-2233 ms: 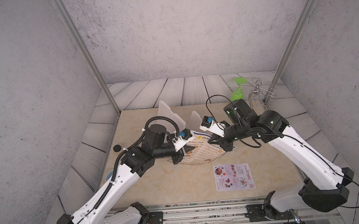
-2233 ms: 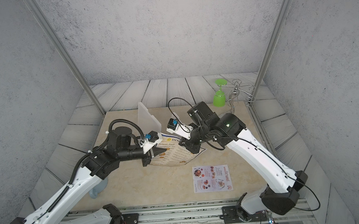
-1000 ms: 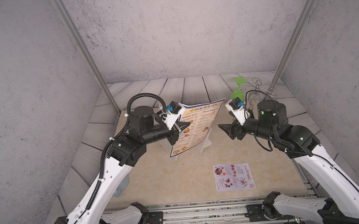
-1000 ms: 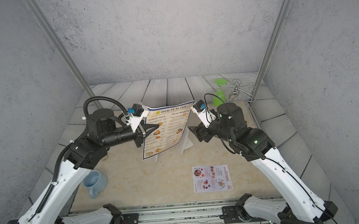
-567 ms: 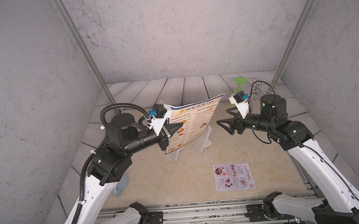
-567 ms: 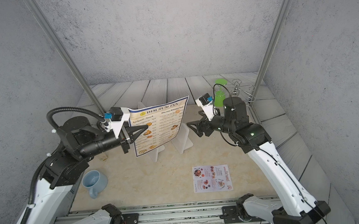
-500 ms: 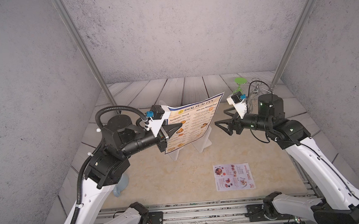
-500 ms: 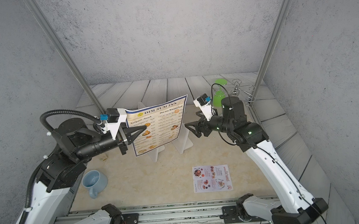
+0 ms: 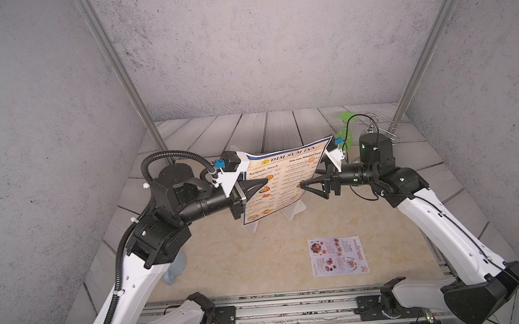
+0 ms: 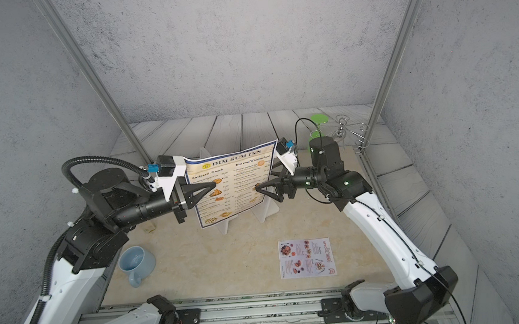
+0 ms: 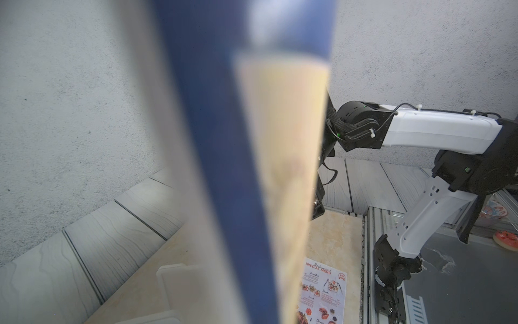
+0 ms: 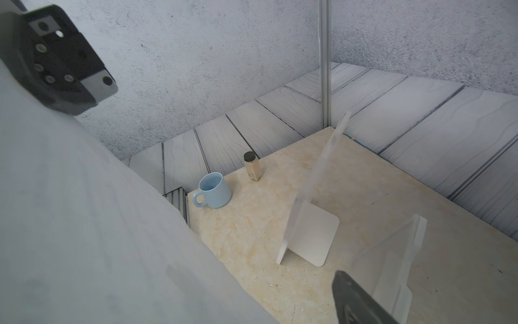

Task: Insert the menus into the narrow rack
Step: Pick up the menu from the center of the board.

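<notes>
The big menu's bottom needs to stay free to insert. My right gripper should next grab the menu by the side edge opposite my left gripper.
The big cream, blue-bordered menu (image 9: 281, 180) (image 10: 234, 183) hangs upright above the rack. My left gripper (image 9: 265, 179) (image 10: 214, 183) is shut on its left edge. My right gripper (image 9: 308, 181) (image 10: 264, 182) is open, one finger in front of the sheet's right edge and one behind. The rack (image 9: 292, 209) (image 10: 267, 209) (image 12: 308, 235) is a pair of clear upright plates on the table below. The small menu (image 9: 338, 255) (image 10: 307, 258) (image 11: 322, 297) lies flat near the front right. In the left wrist view the held menu (image 11: 252, 168) is a blur that hides the jaws.
A light blue mug (image 10: 135, 260) (image 12: 214, 190) stands at the table's front left. A small spice bottle (image 12: 252, 167) stands behind it. A green glass (image 10: 318, 124) and a wire stand (image 10: 350, 131) occupy the back right corner.
My left arm lifted the big menu off the table and holds it upright. My right gripper let go, opened wider and came back to the sheet's right edge.
</notes>
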Controlling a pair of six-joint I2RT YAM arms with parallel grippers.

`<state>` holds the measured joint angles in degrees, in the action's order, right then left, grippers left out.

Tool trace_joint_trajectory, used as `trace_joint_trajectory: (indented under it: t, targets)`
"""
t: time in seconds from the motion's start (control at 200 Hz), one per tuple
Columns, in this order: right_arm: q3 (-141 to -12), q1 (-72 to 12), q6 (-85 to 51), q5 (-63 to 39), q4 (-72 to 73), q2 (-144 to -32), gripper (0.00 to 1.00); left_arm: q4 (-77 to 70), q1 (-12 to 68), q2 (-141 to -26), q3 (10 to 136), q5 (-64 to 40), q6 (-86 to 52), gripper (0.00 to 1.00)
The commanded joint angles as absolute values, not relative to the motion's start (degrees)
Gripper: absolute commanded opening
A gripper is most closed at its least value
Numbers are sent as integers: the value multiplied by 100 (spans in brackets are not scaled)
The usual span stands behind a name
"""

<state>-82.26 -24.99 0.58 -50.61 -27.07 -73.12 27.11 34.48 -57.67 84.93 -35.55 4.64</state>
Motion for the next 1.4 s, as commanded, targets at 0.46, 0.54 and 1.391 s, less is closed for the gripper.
trace_joint_trajectory:
  t: [0.46,0.54,1.391]
  targets:
    - [-8113,-2484,-96,-6292,-2241,-7441,75,2347,3253,-5845,8461,-3713,326,0]
    - [-8085,-2487,-115,-6309,-2216,-7427,72,2321,3224,-5861,8455,-3725,299,0]
    - [-7899,-2484,-201,-6610,-2000,-7348,27,2186,3006,-5923,8276,-3954,136,0]
